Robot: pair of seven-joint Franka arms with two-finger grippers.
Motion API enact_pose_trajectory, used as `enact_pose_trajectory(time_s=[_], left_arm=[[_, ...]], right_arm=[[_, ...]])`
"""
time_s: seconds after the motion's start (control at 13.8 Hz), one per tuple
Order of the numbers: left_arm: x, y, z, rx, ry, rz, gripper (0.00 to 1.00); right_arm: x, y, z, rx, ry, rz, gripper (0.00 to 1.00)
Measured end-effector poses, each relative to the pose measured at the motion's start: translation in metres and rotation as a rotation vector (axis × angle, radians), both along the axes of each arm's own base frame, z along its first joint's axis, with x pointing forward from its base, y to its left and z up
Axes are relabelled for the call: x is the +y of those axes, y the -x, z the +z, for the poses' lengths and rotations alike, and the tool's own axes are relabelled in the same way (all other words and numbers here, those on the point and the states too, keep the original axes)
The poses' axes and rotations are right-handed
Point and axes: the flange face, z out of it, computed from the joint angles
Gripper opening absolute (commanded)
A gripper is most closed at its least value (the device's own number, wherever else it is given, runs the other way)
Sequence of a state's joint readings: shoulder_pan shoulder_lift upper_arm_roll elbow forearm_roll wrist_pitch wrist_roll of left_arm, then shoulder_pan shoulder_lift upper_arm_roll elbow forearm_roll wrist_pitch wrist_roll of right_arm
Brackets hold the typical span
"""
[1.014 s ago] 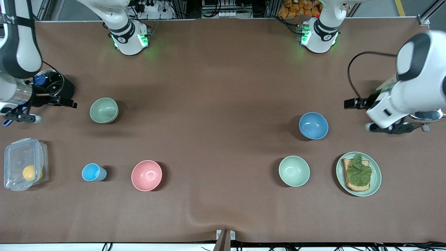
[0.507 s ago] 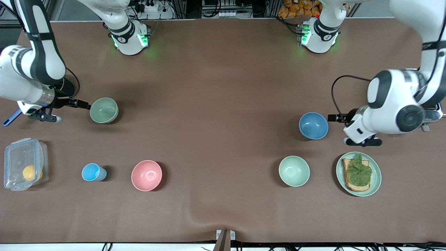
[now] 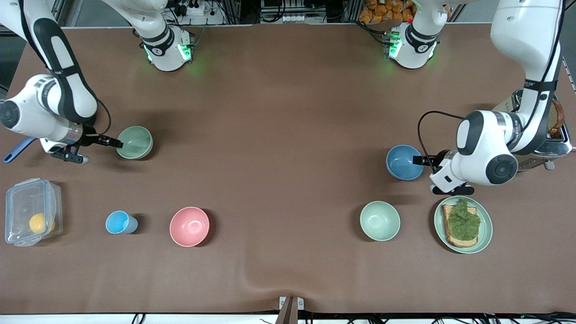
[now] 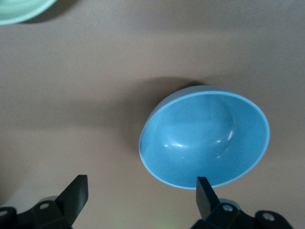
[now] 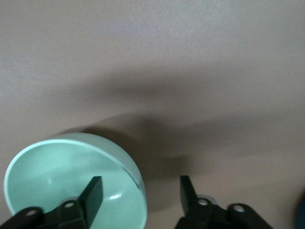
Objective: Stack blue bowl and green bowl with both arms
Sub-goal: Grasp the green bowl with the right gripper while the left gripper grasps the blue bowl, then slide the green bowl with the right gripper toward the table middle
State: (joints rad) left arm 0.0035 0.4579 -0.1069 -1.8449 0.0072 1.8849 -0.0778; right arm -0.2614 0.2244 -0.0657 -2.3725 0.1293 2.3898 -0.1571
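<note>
The left gripper grabs the blue bowl by its rim next, to stack it with the green bowl.
The sage green bowl stands upright toward the right arm's end of the table. My right gripper is open beside it. In the right wrist view the gripper has the green bowl's rim between its fingers, one finger over the inside. The blue bowl stands upright toward the left arm's end. My left gripper is open beside it. In the left wrist view the gripper has one finger at the blue bowl's rim and table between the fingers.
A paler mint bowl and a green plate with toast lie nearer the camera than the blue bowl. A pink bowl, a light-blue cup and a clear box lie nearer than the green bowl. A toaster stands by the left arm.
Both arms have swung in from the table's ends. The right gripper has come up to the green bowl's rim, the left gripper up to the blue bowl's rim. The bowls have not moved.
</note>
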Motion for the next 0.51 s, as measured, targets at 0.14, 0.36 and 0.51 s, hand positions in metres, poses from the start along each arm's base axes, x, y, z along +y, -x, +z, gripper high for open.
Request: enact_pose_trajectory(time_s=[0.14,0.36,0.51], left_arm=[[0.001,0.002,-0.015,0.020,-0.004,-0.003,1.00],[0.001,0.001,-0.033,0.025,-0.002,-0.002,1.00],[0.001,0.000,-0.045,0.028,0.000,-0.001,1.00]], right_arm=[[0.005,0.007,-0.010,-0.004,-0.003,-0.006,0.00],[0.006,0.008,-0.011,-0.004,-0.003,-0.007,0.00],[0.007,0.006,-0.006,0.005,-0.015,-0.007,0.00]])
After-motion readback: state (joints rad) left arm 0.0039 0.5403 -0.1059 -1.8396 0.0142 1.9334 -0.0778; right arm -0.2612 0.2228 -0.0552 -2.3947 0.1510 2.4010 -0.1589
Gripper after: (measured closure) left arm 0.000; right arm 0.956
